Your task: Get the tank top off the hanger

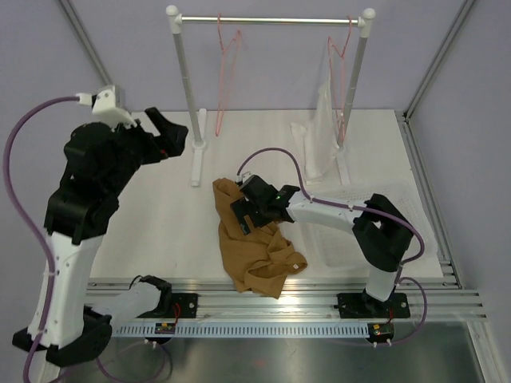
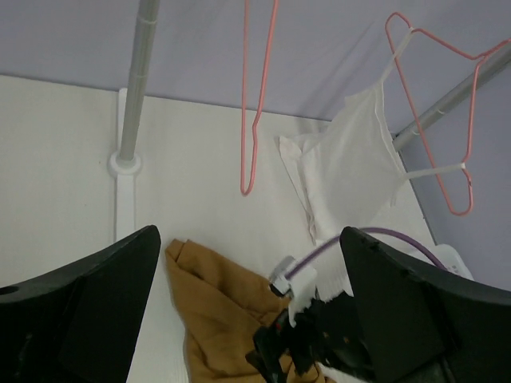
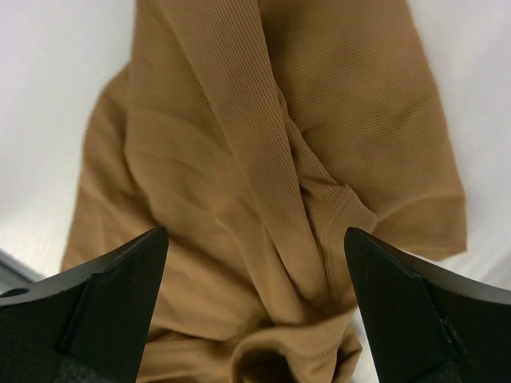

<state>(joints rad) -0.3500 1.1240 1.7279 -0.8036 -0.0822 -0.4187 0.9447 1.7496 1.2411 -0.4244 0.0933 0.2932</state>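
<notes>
My right gripper's open fingers are still above the cloth in the right wrist view, so it lowers first, then closes on the fold next.
The tan-brown tank top (image 1: 255, 243) lies crumpled on the white table, off the hanger; it fills the right wrist view (image 3: 263, 183) and shows in the left wrist view (image 2: 215, 311). The bare pink wire hanger (image 1: 226, 72) hangs on the rack's rail, also in the left wrist view (image 2: 254, 120). My right gripper (image 1: 242, 217) is open, just above the tank top with a finger on each side. My left gripper (image 1: 172, 132) is open and empty, raised at the left, well apart from the tank top.
A metal clothes rack (image 1: 271, 19) stands at the back on white feet. A second pink hanger (image 1: 342, 72) holds a white sheer garment (image 1: 323, 132) at its right end. The table's front rail (image 1: 263, 287) runs along the near edge.
</notes>
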